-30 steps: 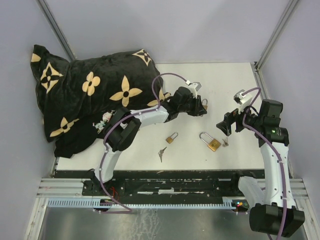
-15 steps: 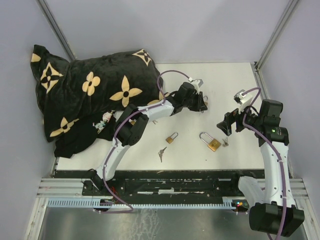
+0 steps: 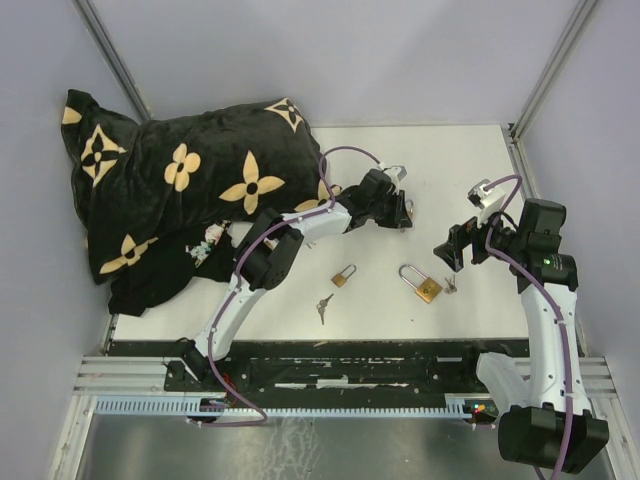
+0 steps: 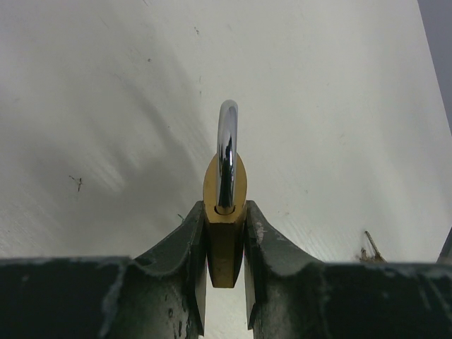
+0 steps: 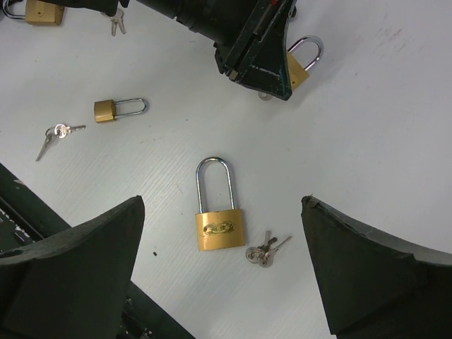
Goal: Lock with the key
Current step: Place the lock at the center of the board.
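Note:
The small brass padlock would land on the flat white table just below it, so my left gripper should open now.
My left gripper (image 3: 403, 211) is shut on a small brass padlock (image 4: 224, 236), gripping its body by the sides with the silver shackle pointing away, just above the white table. That padlock also shows in the right wrist view (image 5: 302, 63). My right gripper (image 3: 455, 248) is open and empty, hovering above a larger brass padlock (image 5: 219, 227) lying flat with its shackle closed. A bunch of keys (image 5: 265, 252) lies just right of it. Both show in the top view, the larger padlock (image 3: 425, 287) and the keys (image 3: 450, 286).
A smaller padlock (image 3: 343, 276) and another key bunch (image 3: 322, 306) lie near the table's front middle. A further padlock (image 5: 39, 10) with keys (image 5: 116, 25) lies by the black flowered blanket (image 3: 180, 190) covering the back left. Grey walls enclose the table.
My left arm's elbow has swung to the right and the gripper with its padlock has shifted slightly toward the back, then to the front again. The right arm has not moved.

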Controlling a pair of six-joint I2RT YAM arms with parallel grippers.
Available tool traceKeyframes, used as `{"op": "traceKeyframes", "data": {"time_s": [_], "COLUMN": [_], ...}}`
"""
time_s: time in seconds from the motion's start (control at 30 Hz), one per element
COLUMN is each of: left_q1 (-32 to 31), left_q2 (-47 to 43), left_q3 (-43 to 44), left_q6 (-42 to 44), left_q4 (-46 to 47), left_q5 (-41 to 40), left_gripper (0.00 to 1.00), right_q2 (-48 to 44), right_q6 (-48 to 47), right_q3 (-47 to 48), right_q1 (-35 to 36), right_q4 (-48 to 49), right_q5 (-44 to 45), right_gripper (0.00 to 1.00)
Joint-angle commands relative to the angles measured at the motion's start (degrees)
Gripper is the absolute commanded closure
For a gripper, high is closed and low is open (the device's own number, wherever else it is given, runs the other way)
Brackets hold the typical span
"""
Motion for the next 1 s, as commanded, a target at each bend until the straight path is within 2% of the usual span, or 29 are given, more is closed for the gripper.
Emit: {"op": "traceKeyframes", "data": {"time_s": [0.0, 0.47, 0.77, 0.97], "left_q1": [0.13, 0.08, 0.12, 0.13], "left_q2": [-0.54, -0.65, -2.56, -4.34], "left_q3": [3.61, 2.98, 0.89, -0.96], "left_q6": [1.96, 2.08, 3.54, 4.45], "left_q4": [2.29, 2.24, 2.34, 2.87], "left_q5": [1.09, -0.7, -2.63, -3.38], "left_gripper": [0.82, 0.74, 0.52, 0.46], "right_q2": [-0.38, -0.56, -0.86, -1.08], "right_q6": [-0.44, -0.98, -1.09, -1.17], "right_q3": [-0.01, -0.08, -0.03, -0.03], "right_q1": [-0.33, -0.63, -0.72, -0.76], "right_q4": [1.32, 0.97, 0.93, 0.79], "right_q5": [0.27, 0.51, 0.43, 0.42], "right_gripper": [0.0, 0.0, 0.0, 0.0]}}
